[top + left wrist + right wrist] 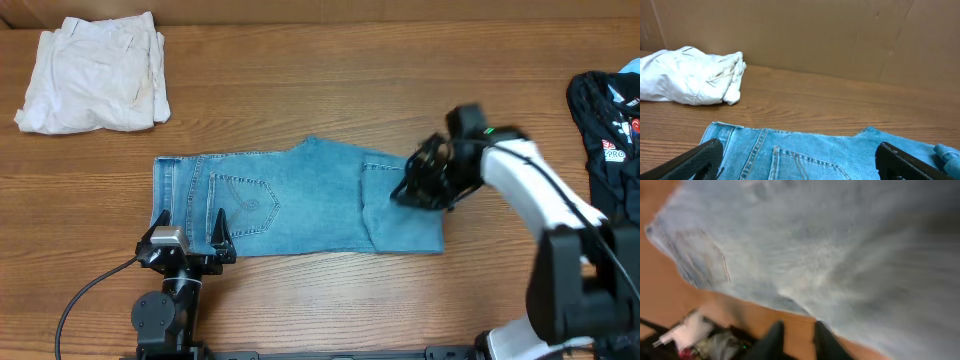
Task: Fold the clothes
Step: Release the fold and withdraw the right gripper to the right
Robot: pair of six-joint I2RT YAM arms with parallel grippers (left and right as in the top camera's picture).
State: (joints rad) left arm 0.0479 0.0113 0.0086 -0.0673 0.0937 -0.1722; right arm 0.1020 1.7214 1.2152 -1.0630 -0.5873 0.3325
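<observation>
Next, my right gripper grabs the outer folded edge of the jeans' end flap (pixel 440 231), opposite the waistband (pixel 161 190), to fold the jeans over.
The light blue denim jeans (pixel 300 195) lie folded flat at the table's middle, with the waistband at the left and a stitched back pocket facing up. A folded-over flap lies at their right end. My left gripper (pixel 190 224) is open and empty at the jeans' near left edge, its jaws spread wide over the pocket area (pixel 797 155) of the jeans (pixel 815 150). My right gripper (pixel 415 185) hovers at the jeans' right end. In the blurred right wrist view its fingers (pixel 796 335) are parted; they are over the folded flap of the jeans (pixel 840 245).
A cream-white folded garment (pixel 95 75) lies at the far left and also shows in the left wrist view (pixel 690 75). A black garment with red-and-white print (pixel 610 120) lies at the right edge. A cardboard wall (pixel 840 35) backs the table.
</observation>
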